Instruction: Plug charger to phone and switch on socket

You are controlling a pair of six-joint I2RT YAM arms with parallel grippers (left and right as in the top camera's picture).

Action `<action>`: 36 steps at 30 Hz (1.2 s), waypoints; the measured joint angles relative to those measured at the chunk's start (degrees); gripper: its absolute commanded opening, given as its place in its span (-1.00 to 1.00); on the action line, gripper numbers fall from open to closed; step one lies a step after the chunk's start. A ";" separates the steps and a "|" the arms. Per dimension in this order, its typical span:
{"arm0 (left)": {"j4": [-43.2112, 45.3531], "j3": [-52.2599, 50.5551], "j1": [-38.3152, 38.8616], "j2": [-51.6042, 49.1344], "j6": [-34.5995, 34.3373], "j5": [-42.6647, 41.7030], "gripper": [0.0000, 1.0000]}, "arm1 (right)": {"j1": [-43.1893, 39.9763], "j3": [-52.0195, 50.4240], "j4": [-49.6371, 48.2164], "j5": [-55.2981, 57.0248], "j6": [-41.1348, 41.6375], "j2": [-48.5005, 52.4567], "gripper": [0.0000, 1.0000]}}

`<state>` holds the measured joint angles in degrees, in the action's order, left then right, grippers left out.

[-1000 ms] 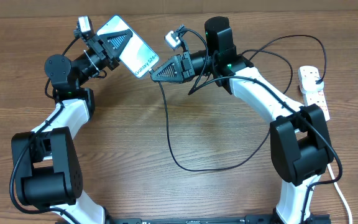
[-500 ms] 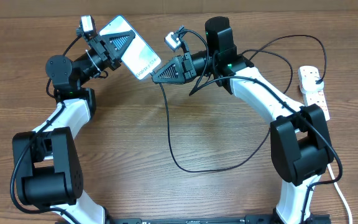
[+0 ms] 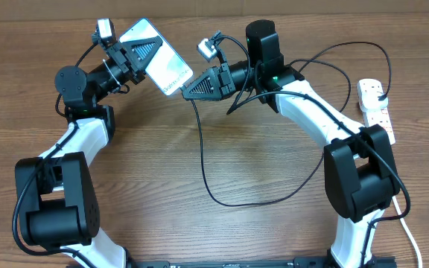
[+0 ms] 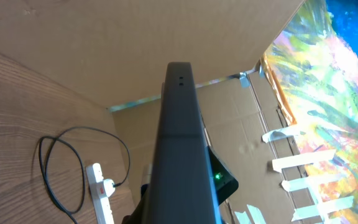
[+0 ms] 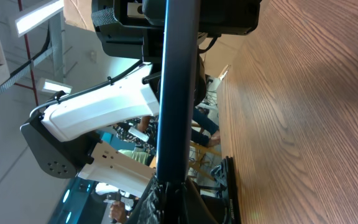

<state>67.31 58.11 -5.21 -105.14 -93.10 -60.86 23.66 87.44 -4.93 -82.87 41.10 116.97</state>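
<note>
I need to let go of the charger cable [image 3: 198,117] with my right gripper now, because the phone's lower end [image 3: 175,87] reaches my fingers and the plug tip is hidden inside.
My left gripper [image 3: 141,53] is shut on the phone [image 3: 167,67] and holds it tilted above the table, lit screen up. My right gripper [image 3: 188,89] is shut on the plug tip of the charger [image 3: 202,160], right at the phone's lower end. The thin black cable loops over the table and runs to the socket [image 3: 375,110] at the right edge, where its white plug sits. In the right wrist view the phone [image 5: 176,87] shows edge-on, straight ahead of the shut jaws [image 5: 180,200]. In the left wrist view the phone's dark edge [image 4: 180,143] hides my fingers.
The socket [image 4: 102,194] and the charger cable [image 4: 50,168] also show in the left wrist view. The socket's thick white cord [image 3: 411,238] runs down the right side. The cable loop lies mid-table between the two arm bases. A cardboard wall stands behind the table.
The phone has shifted slightly to the right, closing on the right gripper's plug tip. The right arm has hardly moved.
</note>
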 measured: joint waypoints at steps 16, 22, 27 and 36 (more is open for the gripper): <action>0.00 0.11 0.44 0.00 0.00 0.02 -0.91 | -0.04 -0.02 0.04 -0.52 0.02 0.00 -0.71; -0.02 0.11 3.21 0.00 0.07 -3.91 -0.91 | 0.13 0.00 -0.63 2.91 -0.37 0.00 0.47; -0.11 0.09 3.17 0.00 0.07 -5.97 -0.91 | 0.11 0.00 -0.87 2.60 -1.11 0.00 0.75; -0.22 0.09 -3.96 0.00 0.07 -9.62 -0.91 | 0.00 0.00 0.46 1.05 -2.95 0.00 0.99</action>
<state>67.09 58.19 -9.17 -105.14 -93.03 -70.48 23.66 87.44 -4.47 -81.82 38.15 116.97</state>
